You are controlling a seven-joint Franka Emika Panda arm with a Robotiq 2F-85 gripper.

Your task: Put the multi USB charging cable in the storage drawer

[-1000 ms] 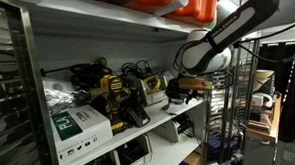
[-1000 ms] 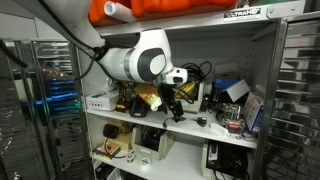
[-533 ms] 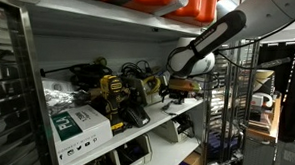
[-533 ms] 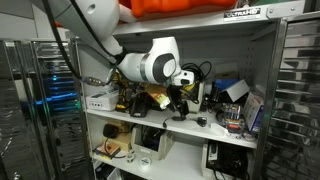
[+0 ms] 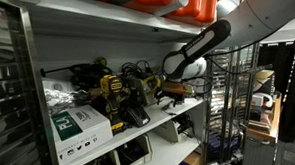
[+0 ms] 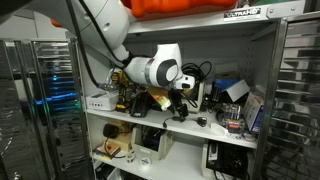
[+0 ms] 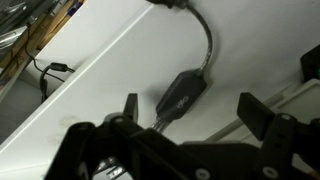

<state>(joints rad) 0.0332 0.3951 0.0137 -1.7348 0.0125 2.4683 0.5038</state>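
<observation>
I need to lower my gripper before I close it on the cable's hub. In the wrist view, the gripper's fingers stop above the hub between them, and white shelf (image 7: 120,70) shows beneath.
In the wrist view the multi USB charging cable (image 7: 182,92) lies on the white shelf (image 7: 120,70): a dark oblong hub with a cord curving up to the top edge and thin leads at its lower end. My gripper (image 7: 192,112) is open, its two dark fingers standing either side of the hub, just above it. In both exterior views the gripper (image 5: 175,88) (image 6: 180,100) reaches into the middle shelf; the cable lies on the shelf just below its fingers. No storage drawer shows.
The shelf holds power tools (image 5: 116,94), a green and white box (image 5: 79,127), and tangled cords (image 6: 205,72). Small items (image 6: 232,112) lie at the shelf's end. An orange object (image 6: 170,8) sits on top. A wire rack (image 5: 229,109) stands beside the shelving.
The arm has swung further into the shelf and lower, bringing the gripper in over the shelf surface.
</observation>
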